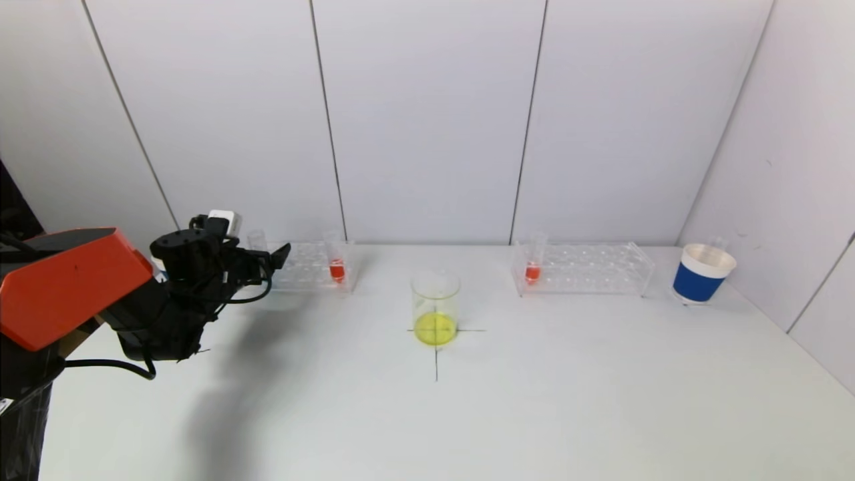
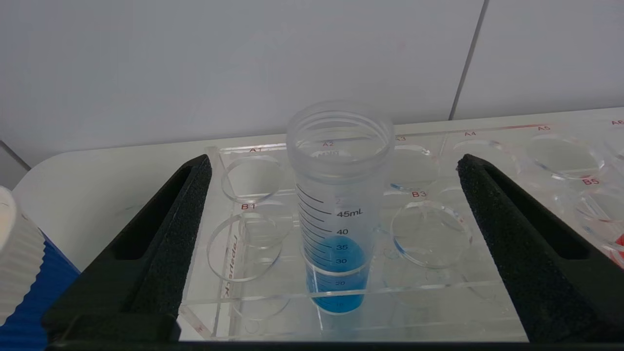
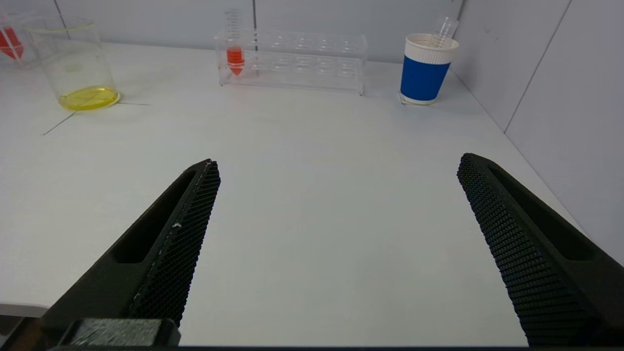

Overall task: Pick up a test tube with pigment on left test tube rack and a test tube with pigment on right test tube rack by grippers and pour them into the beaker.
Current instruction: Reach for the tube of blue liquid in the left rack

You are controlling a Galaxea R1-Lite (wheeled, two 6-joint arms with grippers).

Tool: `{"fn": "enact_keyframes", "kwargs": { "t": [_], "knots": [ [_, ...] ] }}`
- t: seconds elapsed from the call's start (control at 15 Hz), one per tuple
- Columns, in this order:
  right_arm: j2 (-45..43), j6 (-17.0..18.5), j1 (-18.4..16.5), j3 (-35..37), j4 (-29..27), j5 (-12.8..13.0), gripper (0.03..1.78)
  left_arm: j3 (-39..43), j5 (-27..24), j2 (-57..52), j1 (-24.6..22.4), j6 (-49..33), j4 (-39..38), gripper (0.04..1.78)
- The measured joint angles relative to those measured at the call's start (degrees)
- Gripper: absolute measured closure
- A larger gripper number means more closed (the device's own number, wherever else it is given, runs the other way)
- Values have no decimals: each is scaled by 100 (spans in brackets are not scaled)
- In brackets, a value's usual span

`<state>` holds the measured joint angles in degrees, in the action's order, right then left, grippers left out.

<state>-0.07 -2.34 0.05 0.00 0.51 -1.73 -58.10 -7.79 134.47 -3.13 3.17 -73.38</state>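
Observation:
My left gripper has to grab the clear test tube next by the upper part of its side below its rim. The rack is around the tube's lower half.
The left test tube rack holds a tube of red pigment at its inner end and a tube of blue pigment near its outer end. My left gripper is open at that outer end. Its fingers stand on either side of the blue tube without touching it. The right test tube rack holds a tube of red pigment. Between the racks stands the beaker, with yellow liquid in its bottom. My right gripper is open over bare table, outside the head view.
A blue paper cup with an empty tube in it stands right of the right rack, near the side wall. Another blue cup sits just beyond the left rack's outer end. A black cross marks the table under the beaker.

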Motion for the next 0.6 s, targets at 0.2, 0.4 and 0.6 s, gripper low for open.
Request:
{"fn": "enact_keyframes", "kwargs": {
  "t": [0.2, 0.4, 0.6],
  "knots": [
    [0, 0, 2, 0, 0, 0, 4, 5, 11, -10, 0, -4, 0, 6],
    [0, 0, 2, 0, -2, 0, 4, 57, 18, -21, 0, 5, -105, 6],
    [0, 0, 2, 0, 0, 0, 4, 132, 16, -24, 0, 18, -197, 6]
  ]
}}
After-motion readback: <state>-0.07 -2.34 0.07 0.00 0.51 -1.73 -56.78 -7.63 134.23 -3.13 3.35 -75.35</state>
